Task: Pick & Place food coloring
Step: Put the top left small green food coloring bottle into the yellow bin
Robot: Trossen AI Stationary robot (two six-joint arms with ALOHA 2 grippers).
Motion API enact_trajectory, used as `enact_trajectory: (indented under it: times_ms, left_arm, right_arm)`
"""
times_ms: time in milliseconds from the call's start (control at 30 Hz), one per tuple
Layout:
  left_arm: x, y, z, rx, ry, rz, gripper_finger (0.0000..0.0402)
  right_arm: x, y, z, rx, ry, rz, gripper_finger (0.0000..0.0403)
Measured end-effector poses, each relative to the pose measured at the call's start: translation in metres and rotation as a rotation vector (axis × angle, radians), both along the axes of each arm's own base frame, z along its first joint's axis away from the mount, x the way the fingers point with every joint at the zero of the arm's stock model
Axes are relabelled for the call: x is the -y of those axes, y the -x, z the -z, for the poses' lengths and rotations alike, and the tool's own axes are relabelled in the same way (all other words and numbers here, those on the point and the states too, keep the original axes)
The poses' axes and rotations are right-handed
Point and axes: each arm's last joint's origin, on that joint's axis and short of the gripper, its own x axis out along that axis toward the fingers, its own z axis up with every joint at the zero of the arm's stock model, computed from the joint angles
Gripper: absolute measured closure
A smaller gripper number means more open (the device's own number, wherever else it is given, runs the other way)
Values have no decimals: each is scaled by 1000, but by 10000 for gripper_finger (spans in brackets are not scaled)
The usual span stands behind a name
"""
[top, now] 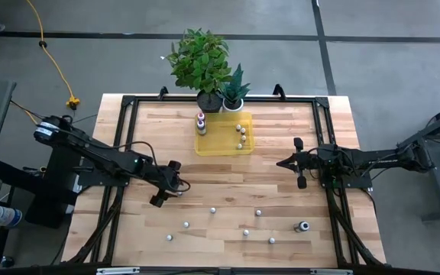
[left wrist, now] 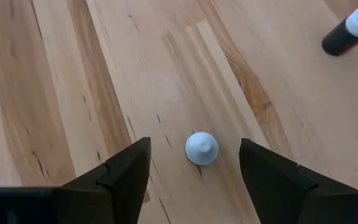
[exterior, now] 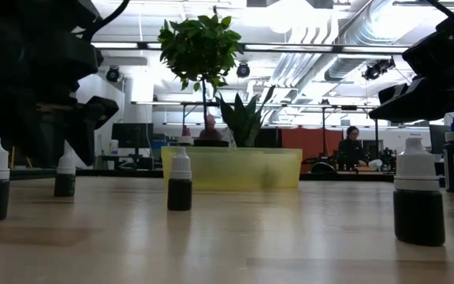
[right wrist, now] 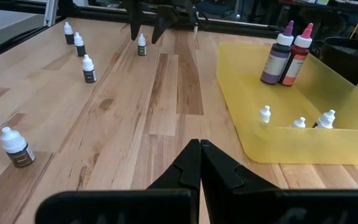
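Note:
The fingers are level with the whitish cap [left wrist: 201,148] on either side, so closing now would catch the tiny food coloring bottle. It is time for my left gripper to close on it.
My left gripper [left wrist: 194,168] is open and points down near the table's middle left [top: 166,183]. Its fingers stand on either side of a tiny food coloring bottle with a whitish cap [left wrist: 201,148], which stands upright on the wood, untouched. Several more tiny bottles stand along the near part of the table [top: 212,208], [top: 258,212], [top: 245,232]. A larger dark one [top: 302,226] sits near right. My right gripper [right wrist: 199,149] is shut and hovers over the table's right side [top: 281,163], facing the yellow tray [right wrist: 291,134].
The translucent yellow tray [top: 224,141] at the far middle holds two larger bottles, purple and red-capped [right wrist: 277,59], and four tiny ones [right wrist: 298,122]. Two potted plants [top: 205,65] stand just behind it. A black frame [top: 121,114] runs along the table's edges. Bare wood lies between the arms.

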Motion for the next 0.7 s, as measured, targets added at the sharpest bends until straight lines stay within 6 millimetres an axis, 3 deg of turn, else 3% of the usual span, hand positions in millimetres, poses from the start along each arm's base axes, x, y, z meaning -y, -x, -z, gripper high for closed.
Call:
enact_trajectory:
  times_ms: [400,700]
  left_arm:
    - [0,-1,2,-20,30,-38,171]
    - [0,-1,2,-29,60,-78,252]
  right_arm:
    - [0,0,0,0,0,0,402]
    - [0,0,0,0,0,0,402]
